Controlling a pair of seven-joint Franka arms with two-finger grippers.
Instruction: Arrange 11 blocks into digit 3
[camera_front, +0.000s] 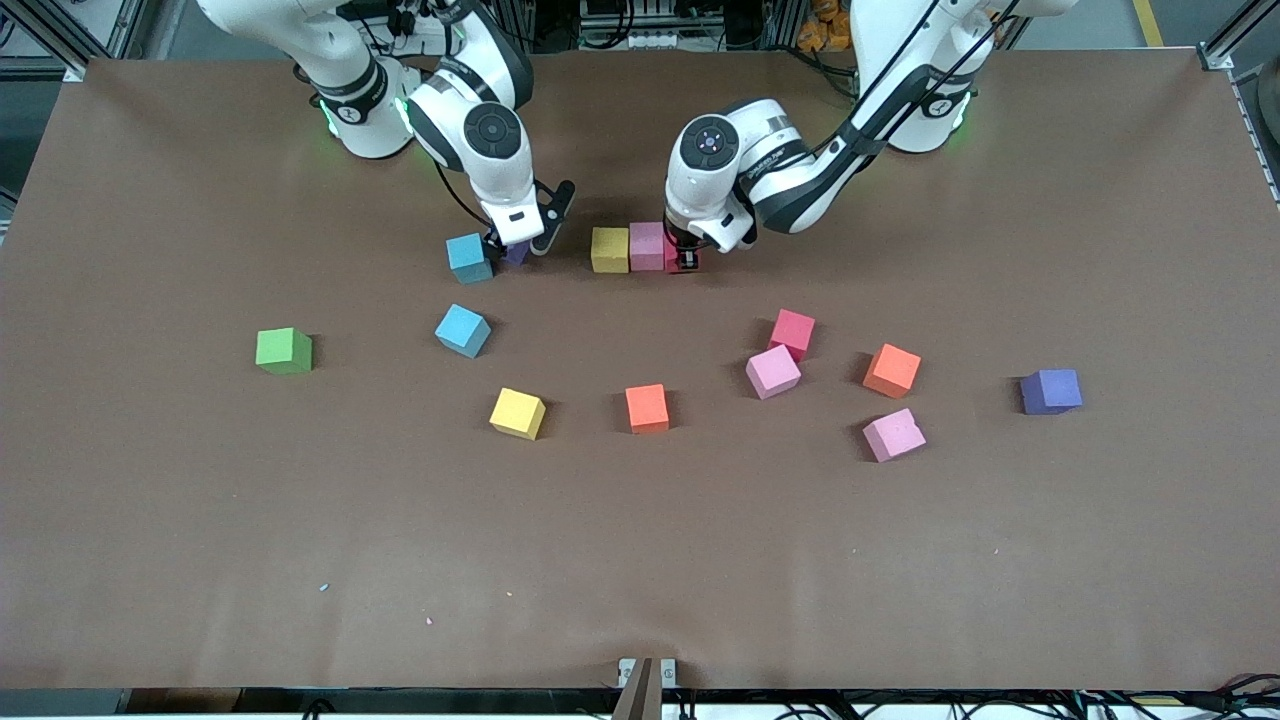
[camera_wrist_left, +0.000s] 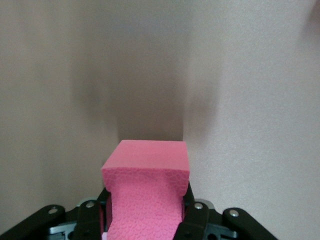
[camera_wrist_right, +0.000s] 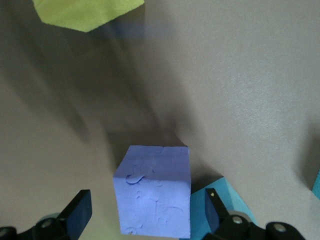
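The right gripper isn't ready to close yet: its fingertips are above and short of the purple block (camera_wrist_right: 155, 185), so it needs to come down toward the block first and then close on it.
My left gripper (camera_front: 683, 256) is down at the table and shut on a deep pink block (camera_front: 686, 263) (camera_wrist_left: 147, 170), which bulges between its fingers. That block touches a light pink block (camera_front: 647, 246), and a yellow block (camera_front: 609, 249) joins it, making one short row. My right gripper (camera_front: 520, 246) (camera_wrist_right: 147, 207) stands open around a purple block (camera_front: 516, 253) (camera_wrist_right: 155, 185), with a gap at each finger. A blue block (camera_front: 469, 257) (camera_wrist_right: 232, 200) sits close beside the purple one.
Nearer the front camera lie loose blocks: blue (camera_front: 462, 330), yellow (camera_front: 517, 413), orange (camera_front: 647, 408), deep pink, pink (camera_front: 772, 371), orange (camera_front: 891, 370), pink (camera_front: 893, 435) and purple (camera_front: 1051, 391). A green cube (camera_front: 284, 351) sits toward the right arm's end.
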